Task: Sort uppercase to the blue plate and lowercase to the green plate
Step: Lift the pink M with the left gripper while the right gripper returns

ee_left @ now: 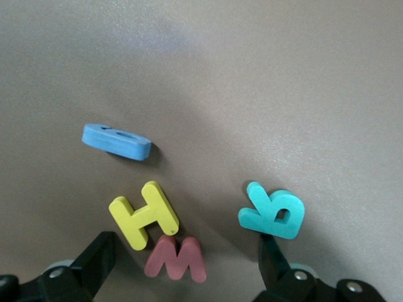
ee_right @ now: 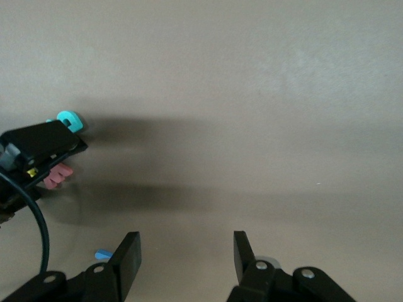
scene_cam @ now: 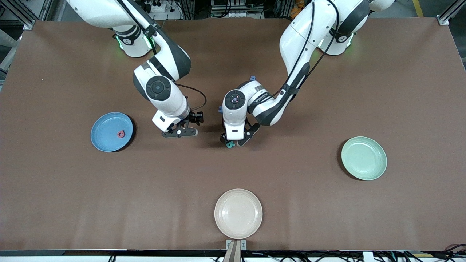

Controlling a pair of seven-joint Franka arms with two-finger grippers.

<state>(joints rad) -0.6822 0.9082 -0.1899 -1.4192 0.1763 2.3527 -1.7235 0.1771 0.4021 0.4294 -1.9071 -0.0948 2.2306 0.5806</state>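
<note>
The left gripper's fingers are beside the pink M, near the teal R. Closing now would hold the pink M. The left gripper should close.
My left gripper [scene_cam: 233,141] hangs low and open over a cluster of foam letters in the middle of the table. In the left wrist view a pink M [ee_left: 176,259] lies between its fingers [ee_left: 96,259], with a yellow H [ee_left: 143,214] touching it. A teal R [ee_left: 272,212] sits by one finger, and a blue letter [ee_left: 116,140] lies apart, its shape unclear. My right gripper [scene_cam: 181,132] is open and empty [ee_right: 186,251] over bare table between the cluster and the blue plate [scene_cam: 105,125], which holds a red round letter [scene_cam: 121,134]. The green plate [scene_cam: 364,158] holds nothing.
A cream plate [scene_cam: 238,213] sits near the table's front edge, closest to the front camera. The teal R [scene_cam: 230,145] peeks out under the left gripper. The two grippers stand close together, the left gripper's body [ee_right: 41,151] showing in the right wrist view.
</note>
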